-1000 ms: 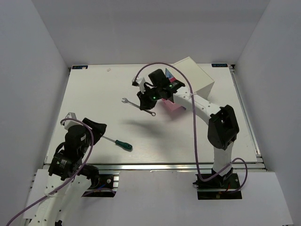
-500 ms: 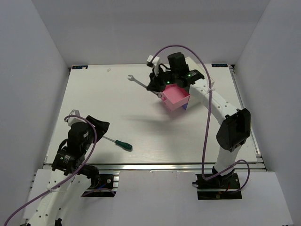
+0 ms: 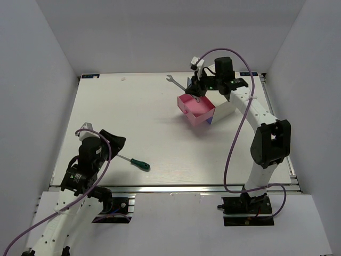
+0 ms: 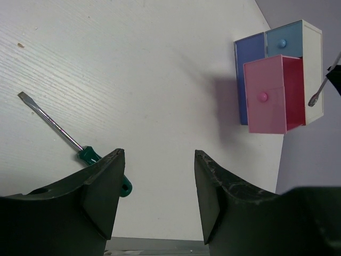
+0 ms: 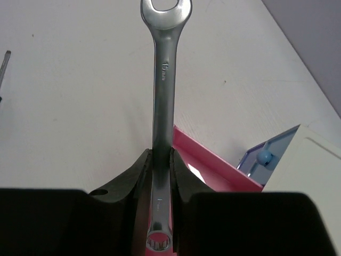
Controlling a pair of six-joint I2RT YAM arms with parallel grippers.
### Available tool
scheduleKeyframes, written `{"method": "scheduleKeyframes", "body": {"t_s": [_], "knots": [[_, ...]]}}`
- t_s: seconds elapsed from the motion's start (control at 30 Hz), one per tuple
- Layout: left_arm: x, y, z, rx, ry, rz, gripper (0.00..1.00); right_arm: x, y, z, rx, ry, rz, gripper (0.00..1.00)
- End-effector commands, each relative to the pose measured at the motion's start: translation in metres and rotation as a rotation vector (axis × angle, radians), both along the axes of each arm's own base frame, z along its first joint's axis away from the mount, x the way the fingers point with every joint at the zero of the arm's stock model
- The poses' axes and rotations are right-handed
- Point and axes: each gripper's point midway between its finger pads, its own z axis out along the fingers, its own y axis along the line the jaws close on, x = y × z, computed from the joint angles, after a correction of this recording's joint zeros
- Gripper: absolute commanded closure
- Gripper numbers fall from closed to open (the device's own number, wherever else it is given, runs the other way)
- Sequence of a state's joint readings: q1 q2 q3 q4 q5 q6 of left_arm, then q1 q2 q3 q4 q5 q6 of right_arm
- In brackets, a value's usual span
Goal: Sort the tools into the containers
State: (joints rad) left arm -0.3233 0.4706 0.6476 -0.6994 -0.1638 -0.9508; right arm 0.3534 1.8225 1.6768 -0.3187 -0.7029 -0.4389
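My right gripper should move the wrench about 7 cm down and about 7 cm to the right, into the pink drawer, before it lets go. My fingers reach past the pink drawer's edge over the table, so the wrench would fall short.
My right gripper (image 3: 198,89) is shut on the silver wrench (image 3: 180,85) and holds it in the air, tilted, above the far edge of the open pink drawer (image 3: 196,109). In the right wrist view the wrench (image 5: 162,80) runs up between the pads (image 5: 161,157), with the pink drawer (image 5: 213,165) below. The green-handled screwdriver (image 3: 133,160) lies on the table near my left gripper (image 3: 114,141), which is open and empty. It shows left of the fingers in the left wrist view (image 4: 53,125). The two mini screwdrivers are out of view.
The white cabinet (image 3: 228,102) stands at the far right of the table. Its blue drawers (image 4: 282,42) are closed, and the pink drawer (image 4: 264,96) sticks out. White walls enclose the table on three sides.
My right arm has carried the wrench from the table's middle to the far right, over the pink drawer, which now shows fully. My left arm has shifted slightly.
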Motion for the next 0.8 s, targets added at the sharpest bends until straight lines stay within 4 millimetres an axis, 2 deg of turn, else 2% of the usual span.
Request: {"method": "scheduleKeyframes", "body": {"t_s": [0.0,0.17,0.3,0.63,0.77], "knots": [[0.002,-0.003,0.001,-0.002,-0.008,-0.017,0.35,0.003,-0.002,-0.002,0.022,-0.068,0.054,1.00],[0.003,-0.005,0.001,-0.004,-0.009,-0.024,0.35,0.004,-0.020,-0.032,-0.033,-0.078,0.053,1.00],[0.005,-0.006,0.001,-0.002,-0.007,-0.030,0.35,0.004,-0.036,-0.047,-0.092,-0.124,0.058,1.00],[0.007,-0.008,0.001,-0.007,-0.014,-0.039,0.35,0.004,-0.059,-0.060,-0.165,-0.138,0.027,1.00],[0.009,-0.010,0.000,-0.003,-0.012,-0.047,0.35,0.006,-0.066,-0.058,-0.187,-0.167,0.006,1.00]]}}
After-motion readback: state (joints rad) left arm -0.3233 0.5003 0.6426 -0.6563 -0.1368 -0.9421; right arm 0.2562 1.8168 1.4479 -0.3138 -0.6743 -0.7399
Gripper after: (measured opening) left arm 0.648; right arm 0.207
